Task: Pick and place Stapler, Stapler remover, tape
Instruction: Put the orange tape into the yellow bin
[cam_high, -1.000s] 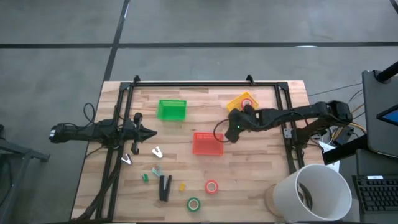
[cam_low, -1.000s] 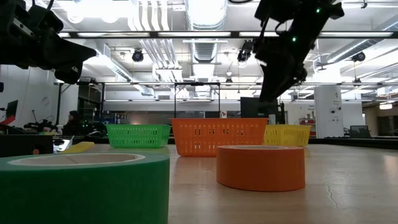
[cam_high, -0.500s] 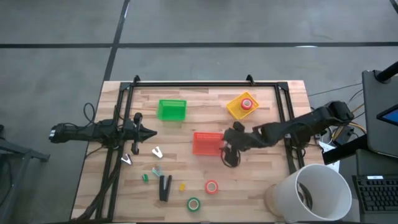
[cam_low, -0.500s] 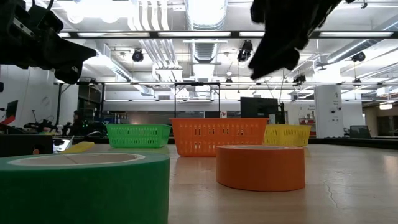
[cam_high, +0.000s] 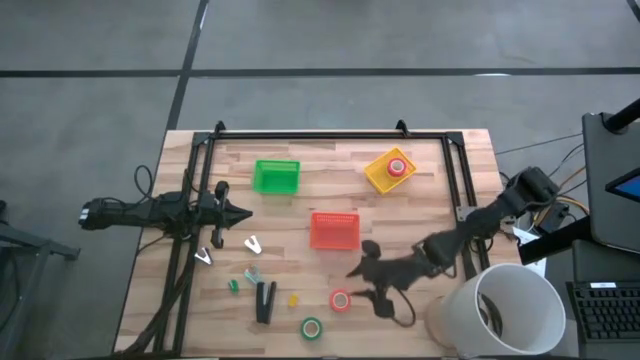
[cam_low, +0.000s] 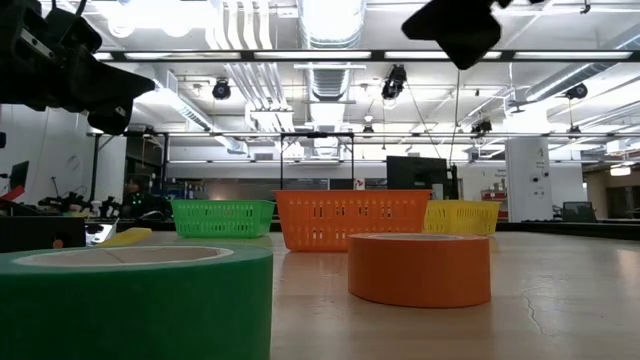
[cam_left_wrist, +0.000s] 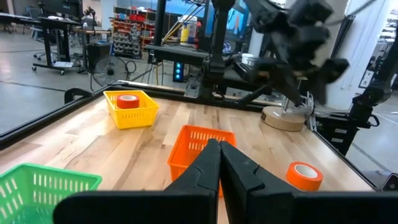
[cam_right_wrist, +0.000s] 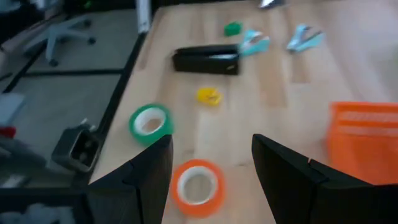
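Observation:
The orange tape roll needs to go in the yellow basket (cam_high: 378, 175), so my right gripper should next grab the roll by its ring side (cam_high: 333, 300).
My right gripper (cam_high: 362, 270) hovers open, slanting down, over the near middle of the table. An orange tape roll (cam_right_wrist: 198, 186) lies flat on the wood below and ahead of its fingers. A green tape roll (cam_right_wrist: 149, 122) lies flat nearby. The black stapler (cam_right_wrist: 206, 60) lies beyond, with pale blue stapler removers (cam_right_wrist: 252, 41) further on. A red tape roll (cam_high: 397, 167) sits in the yellow basket (cam_high: 378, 175). My left gripper (cam_left_wrist: 219, 163) waits shut and level at the table's left side.
A green basket (cam_high: 276, 177) and an orange basket (cam_high: 334, 230) stand mid-table. Small yellow (cam_high: 293, 299) and green (cam_high: 233, 286) pieces lie beside the stapler. A large white cylinder (cam_high: 505, 310) stands at the near right corner. A black frame (cam_high: 310, 135) borders the table.
My right gripper has swung from beside the yellow basket toward the table's near edge, past the orange basket, to above the orange tape roll. It has tipped up from pointing steeply down. The red roll stays in the yellow basket.

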